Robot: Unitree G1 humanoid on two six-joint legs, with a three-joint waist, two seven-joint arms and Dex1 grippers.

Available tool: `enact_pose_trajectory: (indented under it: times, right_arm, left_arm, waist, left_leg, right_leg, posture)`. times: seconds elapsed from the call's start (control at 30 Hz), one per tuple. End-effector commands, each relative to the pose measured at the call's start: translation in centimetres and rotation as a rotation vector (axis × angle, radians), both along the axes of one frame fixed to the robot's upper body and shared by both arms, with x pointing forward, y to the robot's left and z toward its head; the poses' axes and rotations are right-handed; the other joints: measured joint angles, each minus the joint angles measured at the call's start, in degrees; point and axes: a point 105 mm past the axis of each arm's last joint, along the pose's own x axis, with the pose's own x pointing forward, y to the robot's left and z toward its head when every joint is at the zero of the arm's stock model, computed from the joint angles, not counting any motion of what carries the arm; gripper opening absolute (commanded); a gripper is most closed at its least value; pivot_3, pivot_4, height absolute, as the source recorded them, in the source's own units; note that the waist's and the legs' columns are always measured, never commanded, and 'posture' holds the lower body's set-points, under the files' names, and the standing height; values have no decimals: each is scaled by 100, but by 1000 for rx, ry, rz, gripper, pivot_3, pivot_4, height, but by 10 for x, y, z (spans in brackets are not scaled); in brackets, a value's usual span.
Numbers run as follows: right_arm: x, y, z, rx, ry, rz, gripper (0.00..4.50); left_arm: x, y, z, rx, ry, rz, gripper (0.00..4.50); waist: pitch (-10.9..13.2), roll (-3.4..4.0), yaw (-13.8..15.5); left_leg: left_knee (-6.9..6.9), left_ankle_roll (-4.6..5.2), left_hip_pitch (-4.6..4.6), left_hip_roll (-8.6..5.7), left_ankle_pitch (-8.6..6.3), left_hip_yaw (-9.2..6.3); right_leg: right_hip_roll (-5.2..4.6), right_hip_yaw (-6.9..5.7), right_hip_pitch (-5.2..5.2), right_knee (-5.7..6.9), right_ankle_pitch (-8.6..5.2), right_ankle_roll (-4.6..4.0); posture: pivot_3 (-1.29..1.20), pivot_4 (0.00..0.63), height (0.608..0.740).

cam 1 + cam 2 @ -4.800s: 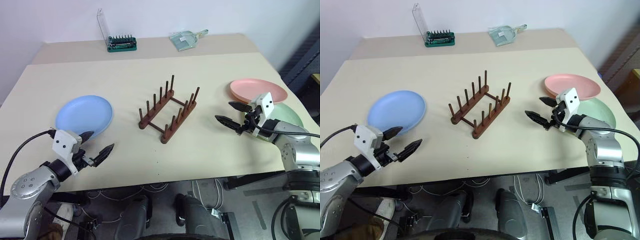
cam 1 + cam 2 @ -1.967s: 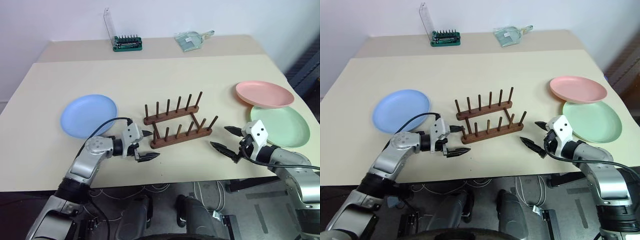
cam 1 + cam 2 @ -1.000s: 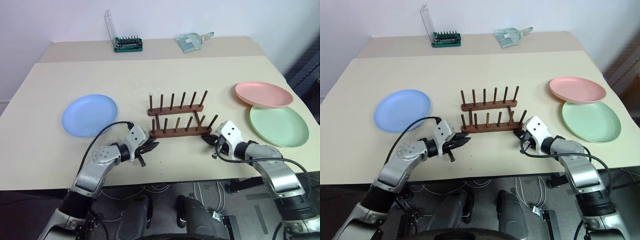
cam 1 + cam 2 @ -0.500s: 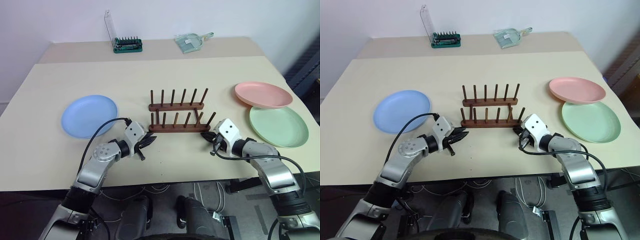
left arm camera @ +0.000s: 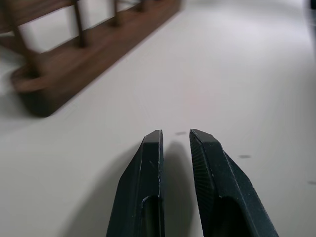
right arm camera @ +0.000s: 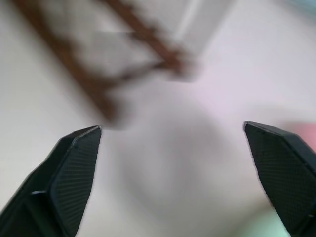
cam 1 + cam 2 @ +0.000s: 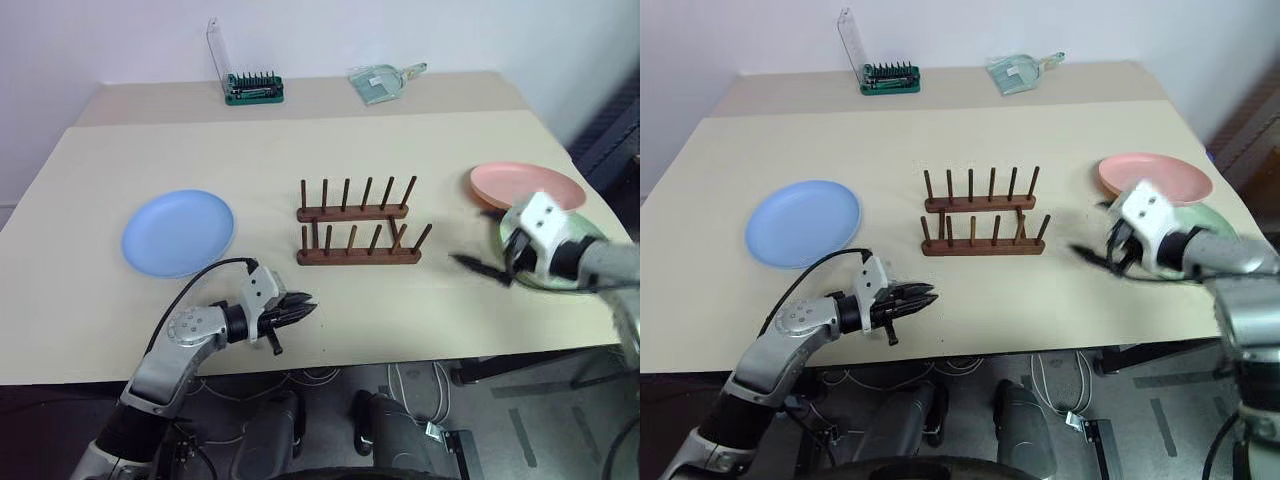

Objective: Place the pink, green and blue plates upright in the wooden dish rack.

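I will grab the pink plate by its rim (image 7: 483, 177) with my right gripper next. Then I will stand the plate upright in the dish rack (image 7: 355, 225).
The dark wooden dish rack (image 7: 355, 225) stands empty mid-table, its rails parallel to the front edge. The blue plate (image 7: 178, 232) lies flat to its left. On the right the pink plate (image 7: 527, 187) lies flat, overlapping the green plate (image 7: 1218, 222), which my right gripper partly hides. My right gripper (image 7: 478, 255) hovers wide open and empty above the table between the rack and the green plate. My left gripper (image 7: 300, 308) is low near the front edge, left of the rack, fingers nearly together with nothing between them (image 5: 175, 133); the rack's end (image 5: 94, 54) lies just ahead.
A green-based bit holder (image 7: 253, 88) with a clear lid and a clear plastic scoop (image 7: 378, 80) sit at the table's far edge. A black cable loops off my left arm over the table's front edge (image 7: 200, 275).
My right gripper has opened wide, lifted, and swung right, away from the rack's end toward the green plate. My left gripper has drawn back from the rack toward the front edge. The rack has been turned from an angle to lie parallel to the front edge.
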Motion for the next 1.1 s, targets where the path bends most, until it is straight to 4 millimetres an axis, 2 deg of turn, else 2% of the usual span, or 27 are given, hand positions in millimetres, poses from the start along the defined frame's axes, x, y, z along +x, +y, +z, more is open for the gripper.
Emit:
enact_pose_trajectory:
  times: [0.03, 0.13, 0.27, 0.33, 0.43, 0.5, 0.57, 0.77, 0.9, 1.0, 1.03, 1.1]
  right_arm:
    - [27, -12, -1, -101, -57, -94, 4444]
    - [51, -24, -8, -158, -67, -191, 4444]
    - [68, -30, -19, -191, -39, -234, 4444]
    - [76, -34, -26, -197, -21, -258, 4444]
    - [83, -41, -33, -208, -3, -301, 4444]
    - [85, -44, -35, -228, 4, -307, 3952]
    - [86, -45, -36, -233, 2, -304, 3175]
    - [88, -41, -35, -251, -15, -282, 75]
    - [88, -38, -29, -256, -44, -273, 75]
    - [88, -37, -16, -275, -104, -265, 75]
    - [87, -36, -7, -281, -146, -260, 75]
    - [82, -23, 31, -220, -300, -197, 75]
  left_arm:
    - [-3, -15, 24, -68, -89, -69, 848]
    - [-1, -20, 38, -118, -125, -73, 848]
    - [1, -19, 45, -113, -156, -60, 848]
    - [2, -17, 48, -107, -172, -52, 848]
    - [2, -13, 54, -101, -192, -38, 848]
    - [2, -12, 56, -100, -202, -27, 848]
    - [2, -10, 56, -96, -200, -16, 848]
    - [2, -9, 56, -93, -194, -7, 848]
    - [2, -9, 56, -92, -196, -7, 848]
    - [4, -9, 56, -90, -199, -7, 848]
    - [5, -8, 56, -89, -201, -6, 848]
    - [6, -7, 56, -89, -204, 1, 848]
  waist:
    - [1, -3, -9]
    - [5, -12, 3]
    - [5, -10, 18]
    - [5, -10, 6]
    - [6, -10, -7]
    - [6, -8, -2]
    - [7, -8, -6]
    - [6, -8, -50]
    - [6, -8, -78]
    - [6, -8, -135]
    - [6, -8, -139]
    - [8, -6, -142]
  left_leg:
    - [0, 0, 1, 3, 0, 7]
    - [-3, 26, 2, 3, 2, 24]
    - [-6, 32, -43, 1, 2, 34]
    - [3, 33, -69, -1, 4, 43]
    - [22, 38, -72, -2, 1, 46]
    - [43, 43, -73, -2, -2, 45]
    - [70, 53, -74, -1, -9, 43]
    - [91, 59, -72, -2, -12, 45]
    - [90, 59, -72, -2, -12, 46]
    - [93, 59, -72, -2, -12, 47]
    - [94, 59, -71, -2, -12, 48]
    - [94, 59, -71, -2, -12, 51]
  right_leg:
    - [-2, -3, 0, -3, 0, 0]
    - [-6, -1, -5, 3, 10, -3]
    - [-5, 2, -55, 16, 24, -18]
    - [1, 5, -79, 23, 38, 4]
    - [4, 3, -77, 23, 39, -3]
    - [6, 4, -69, 28, 43, -5]
    - [6, 3, -62, 37, 43, -3]
    - [8, 11, -55, 43, 54, 7]
    - [8, 19, -60, 55, 54, 7]
    - [7, 21, -61, 61, 54, 7]
    - [7, 22, -61, 64, 54, 7]
    - [7, 24, -67, 71, 53, 8]
  posture:
    - [0, 150, 740]
    - [0, 150, 740]
    - [0, 150, 740]
    - [0, 150, 740]
    - [0, 150, 740]
    - [0, 150, 740]
    - [0, 150, 740]
    - [0, 150, 740]
    - [0, 150, 740]
    - [0, 150, 740]
    - [0, 150, 740]
    - [0, 150, 740]
